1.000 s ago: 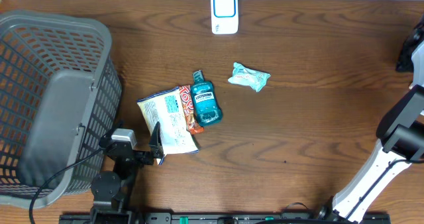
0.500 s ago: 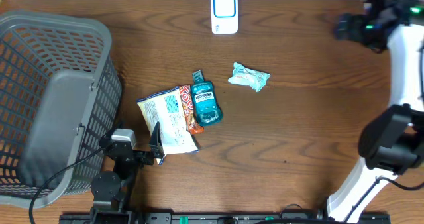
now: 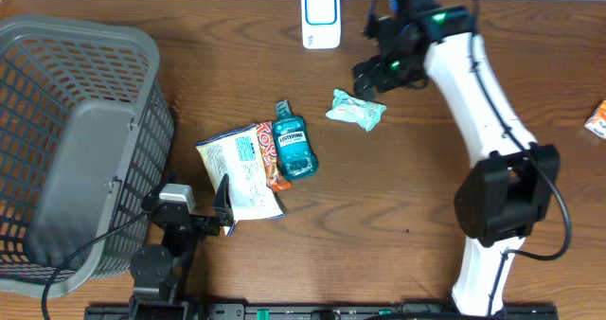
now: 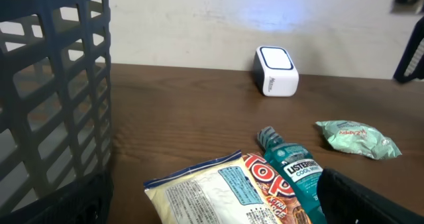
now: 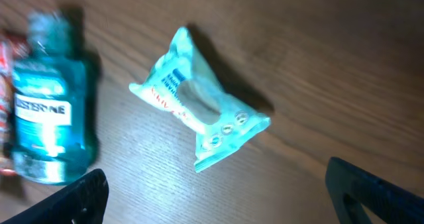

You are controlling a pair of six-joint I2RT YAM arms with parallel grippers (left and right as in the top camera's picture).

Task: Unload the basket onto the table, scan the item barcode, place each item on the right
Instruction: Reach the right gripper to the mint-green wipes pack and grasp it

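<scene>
The packet's lettered end and bottom will stay free for barcode scanning, so my right gripper next needs to grab the teal wipes packet across its middle (image 3: 356,110) (image 5: 201,103).
The white barcode scanner (image 3: 321,17) (image 4: 275,70) stands at the table's far edge. A teal wipes packet (image 3: 356,110) (image 5: 199,108) lies in front of it, to the right. My right gripper (image 3: 379,74) (image 5: 222,207) hovers open just above the packet's far side, with nothing between its fingers. A teal mouthwash bottle (image 3: 291,145) (image 4: 295,171) (image 5: 46,118) lies against a snack bag (image 3: 241,168) (image 4: 218,191) at the table's middle. Low at the bag's near edge, my left gripper (image 3: 222,206) (image 4: 212,214) stands open and empty.
A large grey mesh basket (image 3: 76,140) (image 4: 53,85) fills the left side of the table. A small orange packet (image 3: 597,119) shows at the right edge. The right arm's white links (image 3: 483,83) stretch across the table's right half.
The right arm has swung in from the right edge, left across the far side, to above the wipes packet. The left arm and all items have stayed put.
</scene>
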